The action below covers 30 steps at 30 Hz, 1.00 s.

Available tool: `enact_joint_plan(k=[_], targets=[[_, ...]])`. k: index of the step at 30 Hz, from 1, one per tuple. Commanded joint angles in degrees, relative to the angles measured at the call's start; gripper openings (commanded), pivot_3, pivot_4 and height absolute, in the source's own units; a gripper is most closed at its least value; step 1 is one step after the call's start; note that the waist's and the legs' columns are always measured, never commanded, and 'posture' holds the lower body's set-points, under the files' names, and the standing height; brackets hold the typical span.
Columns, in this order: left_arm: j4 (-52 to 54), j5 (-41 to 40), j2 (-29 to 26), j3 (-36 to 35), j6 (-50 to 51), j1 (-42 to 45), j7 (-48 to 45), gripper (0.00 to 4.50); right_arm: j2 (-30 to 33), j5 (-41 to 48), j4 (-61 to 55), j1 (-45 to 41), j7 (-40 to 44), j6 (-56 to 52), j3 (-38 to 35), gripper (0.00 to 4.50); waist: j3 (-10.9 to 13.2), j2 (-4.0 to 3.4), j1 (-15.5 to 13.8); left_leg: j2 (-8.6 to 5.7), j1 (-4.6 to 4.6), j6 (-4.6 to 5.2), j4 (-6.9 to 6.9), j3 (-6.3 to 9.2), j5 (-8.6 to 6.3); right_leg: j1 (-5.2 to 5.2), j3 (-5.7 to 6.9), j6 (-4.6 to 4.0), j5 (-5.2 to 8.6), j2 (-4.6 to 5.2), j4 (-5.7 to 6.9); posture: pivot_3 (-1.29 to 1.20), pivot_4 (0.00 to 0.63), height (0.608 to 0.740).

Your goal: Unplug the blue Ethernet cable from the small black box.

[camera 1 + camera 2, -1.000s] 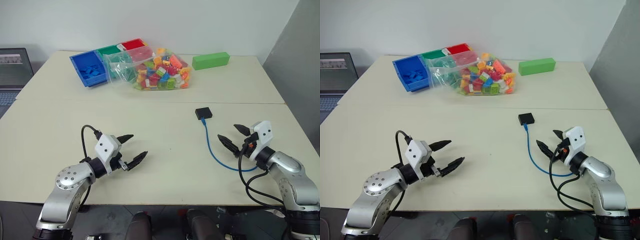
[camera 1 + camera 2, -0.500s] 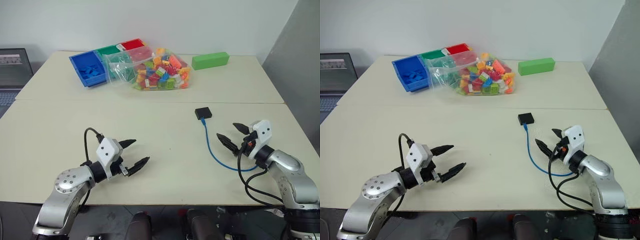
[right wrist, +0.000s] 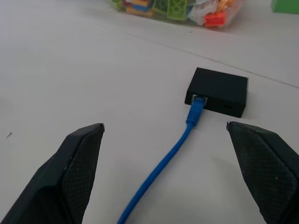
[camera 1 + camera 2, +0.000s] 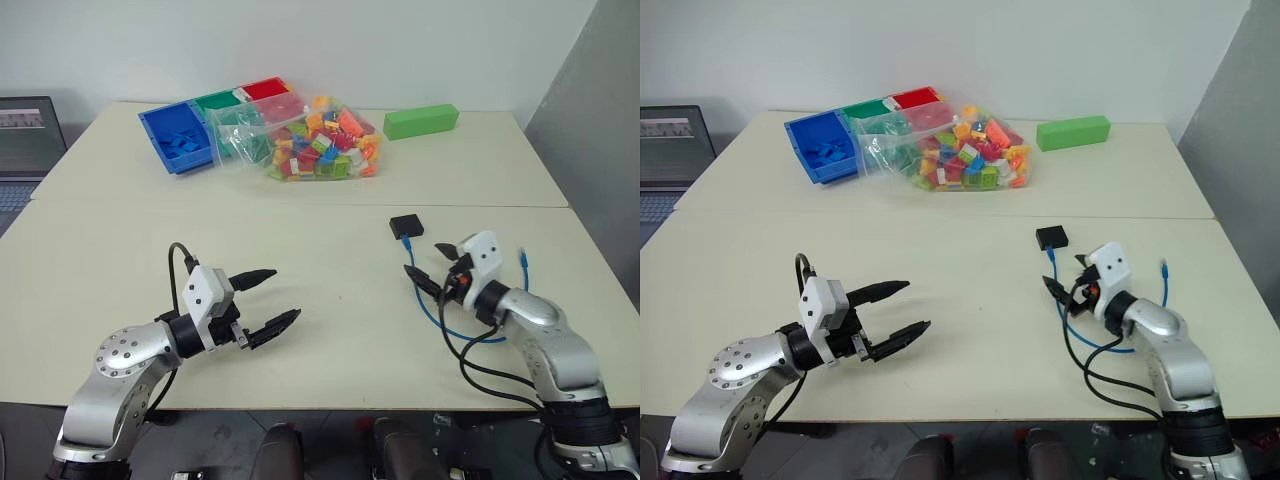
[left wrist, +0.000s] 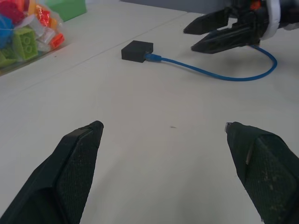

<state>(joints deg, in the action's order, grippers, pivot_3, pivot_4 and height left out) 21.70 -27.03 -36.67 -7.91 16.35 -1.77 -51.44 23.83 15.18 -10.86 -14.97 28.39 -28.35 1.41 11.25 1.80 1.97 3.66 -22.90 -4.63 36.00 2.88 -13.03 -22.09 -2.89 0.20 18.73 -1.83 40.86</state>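
Note:
The blue plug [image 4: 406, 242] sticks out of one side of the small black box, so my left gripper needs to grab the box next by the end [image 4: 404, 219] opposite the cable.
The small black box [image 4: 406, 226] lies flat on the table, right of centre. The blue Ethernet cable [image 3: 180, 140] is plugged into the box's near face and curves back toward me. Its free end [image 4: 521, 258] lies on the table to the right of my right arm. My right gripper [image 4: 425, 260] is open and hovers over the cable, a short way in front of the box [image 3: 217, 91], touching neither. My left gripper [image 4: 287, 292] is open and empty over bare table at the near left, pointing toward the box [image 5: 137, 51].
At the back stand blue [image 4: 176, 137], green and red bins, a clear bag of coloured bricks [image 4: 312, 140] and a green block [image 4: 421, 121]. A laptop [image 4: 28, 135] sits at the far left. A grey wall [image 4: 590, 150] rises at the right.
My right gripper has moved left and slightly forward, from beside the cable's loop to above the cable near the box. The left gripper has stayed almost still. Both remain open.

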Motion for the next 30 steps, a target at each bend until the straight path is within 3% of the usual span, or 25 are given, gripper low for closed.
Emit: enact_joint_plan(k=[1, 7, 15, 18, 30], targets=[[0.0, -1.4, -0.7, -0.5, -0.1, 1.6, -1.2, 4.46, -3.3, -3.3, 2.3, -3.7, -4.9, -1.4, 2.1, 4.45, 0.0, 0.0, 0.0, -0.01, -0.01, 0.0, 0.0, 0.0, 0.0, 0.0, 0.0, 0.0, 0.0, 0.0, -0.01, 0.0, 0.15, 0.74], [-1.0, -0.4, -0.9, 0.5, -0.3, 3.4, -2.4, 4.46, -11.5, -8.2, 14.8, -12.0, -16.0, -2.4, 1.4, 4.45, 0.0, -0.01, 0.1, 0.01, -0.01, 0.0, 0.0, -0.01, 0.0, -0.06, 0.01, -0.03, -0.02, 0.0, 0.04, 0.0, 0.15, 0.74], [-0.4, 0.4, -0.9, 0.9, -1.0, 2.5, -2.3, 4.46, -13.1, -9.5, 20.2, -14.3, -18.6, -2.7, 0.1, 4.45, 0.0, -0.01, -0.1, -0.01, -0.08, 0.0, -0.02, -0.04, 0.0, -0.1, 0.0, -0.12, -0.07, 0.02, 0.01, 0.0, 0.15, 0.74], [-0.4, 0.5, -1.0, 0.6, -1.1, 2.2, -2.3, 4.5, -13.2, -9.4, 20.2, -14.3, -18.5, -3.3, 0.0, 4.04, 0.0, -0.01, -0.1, 0.0, -0.07, 0.0, -0.02, -0.02, 0.0, -0.1, 0.01, -0.09, -0.05, 0.02, 0.02, 0.0, 0.15, 0.74], [-2.3, 1.8, -3.6, -0.4, -1.3, 2.0, -3.2, 4.5, -10.8, -10.1, 16.7, -12.9, -13.8, -2.6, 2.0, 1.16, 0.0, -0.01, -0.1, -0.01, -0.07, 0.0, -0.02, -0.02, 0.0, -0.09, 0.01, -0.07, -0.04, 0.02, 0.02, 0.0, 0.15, 0.74]])
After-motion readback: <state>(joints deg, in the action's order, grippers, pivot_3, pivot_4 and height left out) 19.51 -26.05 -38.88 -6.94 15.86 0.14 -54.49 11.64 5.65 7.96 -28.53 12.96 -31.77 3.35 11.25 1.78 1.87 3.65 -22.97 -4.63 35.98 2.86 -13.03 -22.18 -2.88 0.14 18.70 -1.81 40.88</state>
